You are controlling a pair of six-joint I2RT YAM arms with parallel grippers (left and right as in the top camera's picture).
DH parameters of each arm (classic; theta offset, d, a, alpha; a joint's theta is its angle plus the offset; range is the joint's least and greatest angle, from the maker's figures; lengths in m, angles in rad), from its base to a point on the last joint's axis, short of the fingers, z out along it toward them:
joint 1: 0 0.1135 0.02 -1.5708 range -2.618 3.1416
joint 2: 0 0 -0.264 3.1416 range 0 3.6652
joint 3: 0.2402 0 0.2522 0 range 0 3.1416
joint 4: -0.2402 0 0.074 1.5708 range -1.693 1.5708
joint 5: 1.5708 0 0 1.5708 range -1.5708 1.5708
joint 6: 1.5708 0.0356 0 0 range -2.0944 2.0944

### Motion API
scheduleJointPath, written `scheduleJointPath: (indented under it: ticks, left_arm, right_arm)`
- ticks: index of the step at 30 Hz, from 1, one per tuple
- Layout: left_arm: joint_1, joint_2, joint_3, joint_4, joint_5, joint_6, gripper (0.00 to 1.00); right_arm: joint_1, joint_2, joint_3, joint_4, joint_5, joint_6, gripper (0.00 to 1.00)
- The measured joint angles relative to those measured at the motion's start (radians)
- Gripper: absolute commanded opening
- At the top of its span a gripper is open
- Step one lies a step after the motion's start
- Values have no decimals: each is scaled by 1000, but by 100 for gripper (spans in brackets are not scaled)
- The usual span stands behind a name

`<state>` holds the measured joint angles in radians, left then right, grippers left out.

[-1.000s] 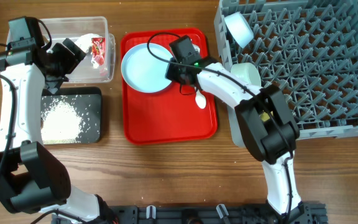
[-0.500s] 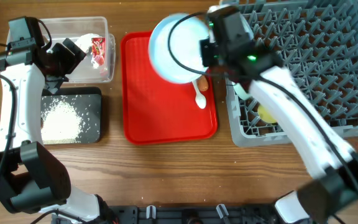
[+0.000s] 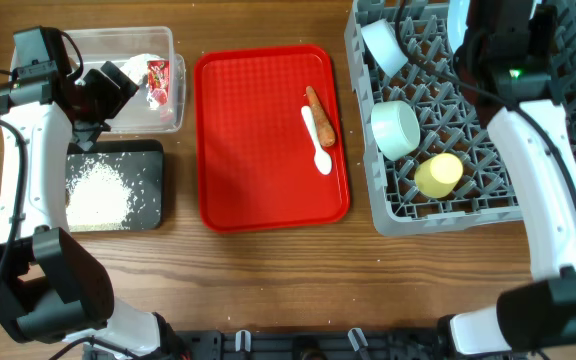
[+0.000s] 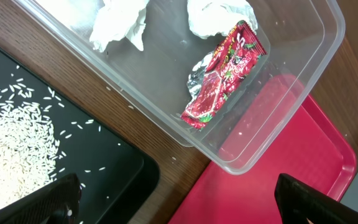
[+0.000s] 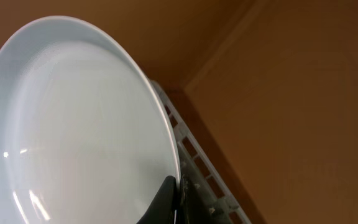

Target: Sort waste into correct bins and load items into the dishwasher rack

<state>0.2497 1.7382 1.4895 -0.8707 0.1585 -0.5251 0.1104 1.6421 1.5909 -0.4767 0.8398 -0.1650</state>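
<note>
My right gripper should keep hold of the pale blue plate and lower it about 12 cm while moving about 5 cm outward, until its edge is between the rack's wires, before letting go. The plate's rim is still hanging above the wires beside the bowls.
My right gripper (image 5: 174, 200) is shut on the rim of the pale blue plate (image 5: 79, 124) and holds it on edge over the back of the grey dishwasher rack (image 3: 528, 195). In the overhead view only a sliver of the plate (image 3: 455, 22) shows beside the wrist. A pale bowl (image 3: 383, 45), a mint-green bowl (image 3: 396, 128) and a yellow cup (image 3: 438, 175) sit in the rack. An orange carrot (image 3: 320, 115) and a white spoon (image 3: 318, 148) lie on the red tray (image 3: 258, 180). My left gripper (image 4: 185, 205) is open and empty above the clear tub (image 4: 303, 81).
The clear tub (image 3: 83, 45) holds a red-and-white wrapper (image 4: 222, 74) and crumpled white paper (image 4: 120, 22). The black tray (image 3: 153, 165) in front of it holds white rice grains (image 4: 17, 130). The red tray's corner (image 4: 278, 168) shows under the left gripper.
My right gripper lifted the plate off the red tray and carried it right over the rack. The carrot and spoon now lie uncovered. The left arm has not moved.
</note>
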Motion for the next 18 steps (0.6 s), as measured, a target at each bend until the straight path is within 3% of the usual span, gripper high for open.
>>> scheduleJointPath:
  ticks: [8,15,16,17,18]
  left_arm:
    - [0,0,0,0,0,0,100]
    - [0,0,0,0,0,0,100]
    - [0,0,0,0,0,0,100]
    - [0,0,0,0,0,0,100]
    - [0,0,0,-1,0,0,100]
  right_arm:
    - [-26,232,-1,14,-13,-65,4]
    - [-31,238,-1,60,-13,-69,6]
    - [-18,238,-1,51,-13,-70,16]
    - [-3,238,-1,45,-13,-72,49]
    - [18,238,-1,29,-13,-78,72]
